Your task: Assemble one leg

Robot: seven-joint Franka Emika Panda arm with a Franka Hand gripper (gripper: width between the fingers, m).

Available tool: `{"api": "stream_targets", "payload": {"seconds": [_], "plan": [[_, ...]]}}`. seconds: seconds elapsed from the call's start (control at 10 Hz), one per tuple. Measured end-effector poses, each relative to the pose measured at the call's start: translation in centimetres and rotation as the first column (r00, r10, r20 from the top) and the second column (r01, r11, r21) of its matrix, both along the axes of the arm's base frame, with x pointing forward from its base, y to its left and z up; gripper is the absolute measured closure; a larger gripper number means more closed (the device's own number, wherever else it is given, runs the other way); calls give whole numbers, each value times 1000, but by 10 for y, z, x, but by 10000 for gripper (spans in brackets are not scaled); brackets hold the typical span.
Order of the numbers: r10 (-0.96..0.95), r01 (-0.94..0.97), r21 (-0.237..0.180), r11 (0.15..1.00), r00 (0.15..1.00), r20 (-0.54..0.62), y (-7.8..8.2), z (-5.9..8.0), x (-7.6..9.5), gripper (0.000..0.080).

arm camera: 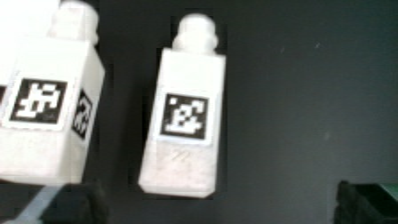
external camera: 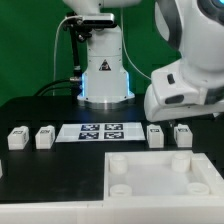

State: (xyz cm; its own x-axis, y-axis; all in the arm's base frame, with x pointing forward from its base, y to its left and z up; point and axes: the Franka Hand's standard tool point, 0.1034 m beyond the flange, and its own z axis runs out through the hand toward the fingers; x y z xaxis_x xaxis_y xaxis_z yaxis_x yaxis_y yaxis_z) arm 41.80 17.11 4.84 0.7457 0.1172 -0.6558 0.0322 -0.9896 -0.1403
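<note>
I should take hold of the white leg by its square body with the tag [arm camera: 183, 120], so its round narrow end stays free to go into the panel's socket.
Four small white legs lie in a row on the black table: two at the exterior view's left [external camera: 17, 138] [external camera: 44, 136] and two at its right [external camera: 154, 135] [external camera: 182, 134]. My gripper [external camera: 181, 122] hangs just above the right pair. In the wrist view one leg [arm camera: 187, 112] with a square tag on its face lies lengthwise ahead of my gripper [arm camera: 217, 205], its near end level with the dark fingertips [arm camera: 61, 206]. The second leg [arm camera: 50, 100] lies beside it, outside the fingers. The jaws stand wide open and touch nothing.
The marker board [external camera: 100, 131] lies between the two pairs of legs. A large white square panel [external camera: 150, 172] with round corner sockets lies in front of the right pair. The robot base [external camera: 103, 75] stands behind.
</note>
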Motion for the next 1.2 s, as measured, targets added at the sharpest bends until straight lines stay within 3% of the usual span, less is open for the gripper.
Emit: {"api": "stream_targets", "payload": {"seconds": [0.1,0.2,0.4,0.7,1.2], "plan": [[8,-8,8,1000,999,-36,-4,-3,-3,151],[30,-28,9,1000,987,-155,-4,1,-12,151],[24,-23,10,1000,986,-165,-1,-5,-8,151],[0,-11,-57,998,981,-192,6,-24,-41,151],[2,-12,-55,998,983,-186,8,-36,-49,151]]}}
